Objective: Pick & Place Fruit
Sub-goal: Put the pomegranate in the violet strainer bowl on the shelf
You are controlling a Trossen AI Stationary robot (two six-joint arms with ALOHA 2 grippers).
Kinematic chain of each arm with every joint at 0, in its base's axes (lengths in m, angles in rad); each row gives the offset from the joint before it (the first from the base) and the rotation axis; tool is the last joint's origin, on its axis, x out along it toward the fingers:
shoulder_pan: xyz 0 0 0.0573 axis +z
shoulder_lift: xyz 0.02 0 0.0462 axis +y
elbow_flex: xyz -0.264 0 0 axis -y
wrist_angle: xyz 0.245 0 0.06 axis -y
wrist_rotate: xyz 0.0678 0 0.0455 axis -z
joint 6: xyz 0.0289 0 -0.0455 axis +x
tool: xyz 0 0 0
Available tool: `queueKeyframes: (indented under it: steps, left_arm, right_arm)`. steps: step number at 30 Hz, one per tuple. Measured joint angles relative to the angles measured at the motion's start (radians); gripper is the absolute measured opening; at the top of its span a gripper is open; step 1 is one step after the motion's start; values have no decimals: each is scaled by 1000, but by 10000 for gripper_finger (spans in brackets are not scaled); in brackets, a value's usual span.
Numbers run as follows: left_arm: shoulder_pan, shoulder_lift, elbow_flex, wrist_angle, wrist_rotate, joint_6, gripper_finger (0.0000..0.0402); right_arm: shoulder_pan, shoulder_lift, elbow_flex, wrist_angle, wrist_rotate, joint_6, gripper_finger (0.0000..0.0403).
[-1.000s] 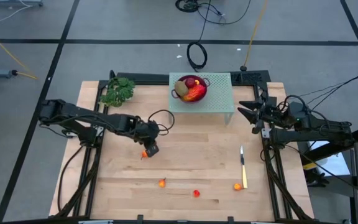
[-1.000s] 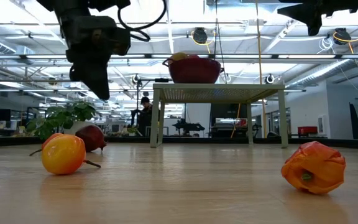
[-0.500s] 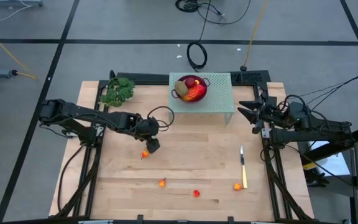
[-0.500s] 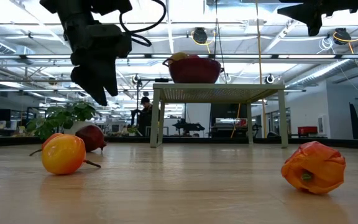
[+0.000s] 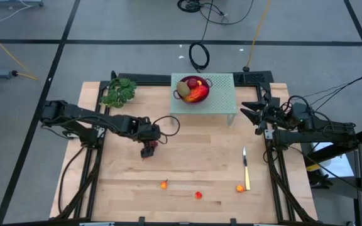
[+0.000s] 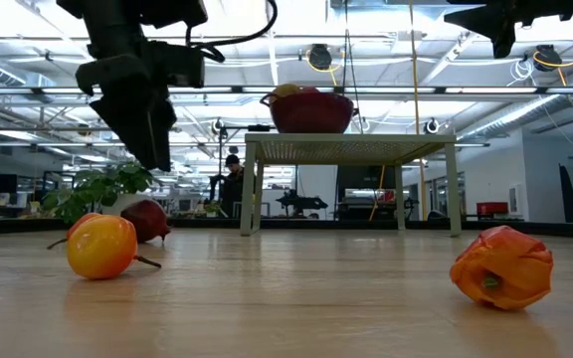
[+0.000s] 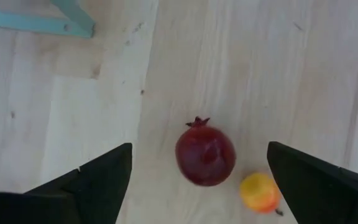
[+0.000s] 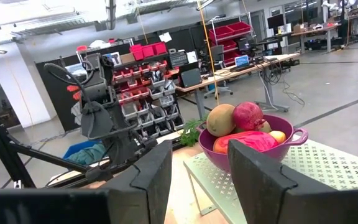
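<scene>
The dark red ball of fruit needs to go in the violet bowl. My left gripper should next grab it by its round belly.
A dark red ball of fruit rests on the wooden table with a tiny orange one beside it. My left gripper hangs open above the red ball, pointing steeply down with one finger on either side, touching nothing. In the high view this gripper hides the orange piece and part of the red ball. More small fruit lies near the front edge: an orange piece, a red one and another orange one. My right gripper waits raised at the right, open and holding nothing.
A violet bowl holding fruit sits on a pale green perforated stand at the far middle. A leafy sprig lies at the far left. A yellow-handled knife lies at the right.
My left gripper has opened wide and rolled about its own pointing line while staying over the same spot. The fruit on the table has not moved.
</scene>
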Motion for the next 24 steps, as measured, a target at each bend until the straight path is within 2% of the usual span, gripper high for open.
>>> queueKeyframes:
  steps: [4,24]
  left_arm:
    - [2,43,-1,-6,24,23,361]
    - [2,251,-1,23,16,27,361]
  right_arm:
    - [0,0,0,0,0,0,150]
    - [0,0,0,-2,0,-3,150]
